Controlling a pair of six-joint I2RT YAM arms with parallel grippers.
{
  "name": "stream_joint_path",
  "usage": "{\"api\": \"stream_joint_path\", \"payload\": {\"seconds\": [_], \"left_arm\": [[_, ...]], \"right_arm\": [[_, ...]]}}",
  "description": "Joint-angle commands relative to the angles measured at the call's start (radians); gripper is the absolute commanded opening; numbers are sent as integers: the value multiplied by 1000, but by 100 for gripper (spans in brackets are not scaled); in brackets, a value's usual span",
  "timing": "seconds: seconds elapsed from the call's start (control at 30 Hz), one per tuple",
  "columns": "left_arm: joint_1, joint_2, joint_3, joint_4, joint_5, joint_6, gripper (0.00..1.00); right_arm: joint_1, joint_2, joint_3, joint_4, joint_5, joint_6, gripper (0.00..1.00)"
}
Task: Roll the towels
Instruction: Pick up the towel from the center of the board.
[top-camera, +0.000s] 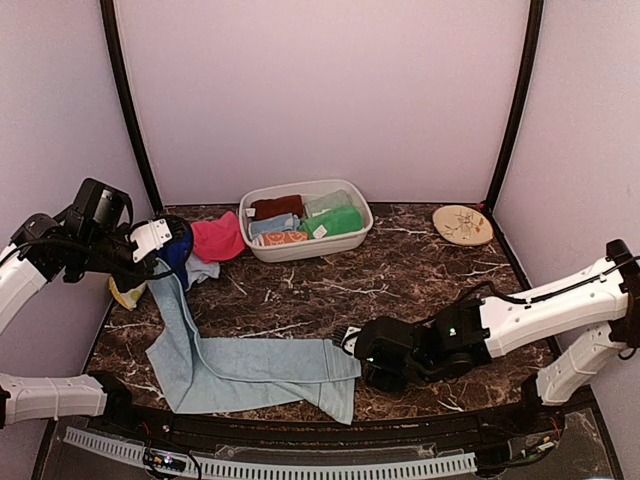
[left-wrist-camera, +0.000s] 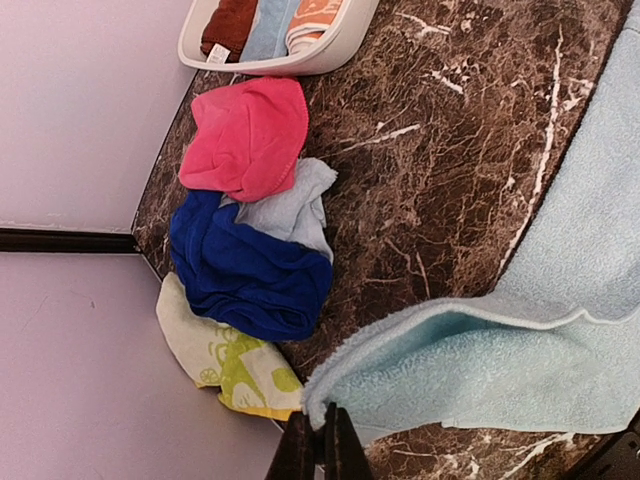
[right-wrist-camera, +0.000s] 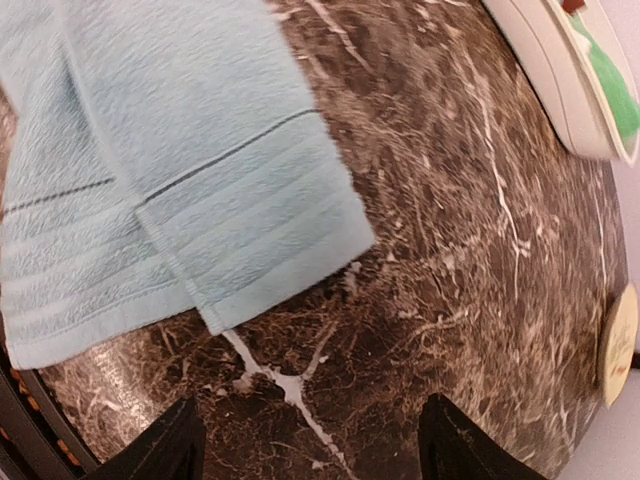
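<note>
I need to grab the pale blue towel's loose hem corner (top-camera: 357, 376) (right-wrist-camera: 218, 317) with my right gripper next. It is opposite my left gripper's corner, so both grippers can spread and fold the towel for rolling.
A long pale blue towel (top-camera: 240, 372) lies folded lengthwise across the front of the table. Its left end rises to my left gripper (top-camera: 168, 266), which is shut on a corner of that pale blue towel (left-wrist-camera: 480, 370); the closed left gripper (left-wrist-camera: 320, 445) shows at the bottom of the wrist view. My right gripper (top-camera: 352, 346) stands open just right of the towel's other end, its fingers (right-wrist-camera: 165, 445) wide apart over bare marble and the towel's hem (right-wrist-camera: 200, 180) lying loose ahead of them. A pink towel (left-wrist-camera: 245, 135), a royal blue towel (left-wrist-camera: 245, 270) and a small pale grey-blue one (left-wrist-camera: 295, 205) lie heaped at the back left.
A white oval tub (top-camera: 262, 250) at the back centre holds rolled dark red, green and pale towels. A round tan plate (top-camera: 462, 224) sits at the back right. A yellow-green patterned cloth (left-wrist-camera: 225, 360) lies at the table's left edge beside the heap.
</note>
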Motion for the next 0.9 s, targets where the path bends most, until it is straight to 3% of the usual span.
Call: {"api": "stream_joint_path", "payload": {"seconds": [0.0, 0.33, 0.7, 0.87], "left_arm": [[6, -19, -43, 53, -90, 12, 0], [9, -33, -69, 35, -87, -3, 0], [9, -31, -57, 19, -85, -2, 0], [9, -31, -53, 12, -88, -2, 0]], "right_arm": [[38, 8, -42, 131, -15, -356, 74], [136, 29, -123, 252, 47, -582, 71], [143, 188, -170, 435, 108, -758, 56], [102, 221, -166, 481, 108, -777, 41]]}}
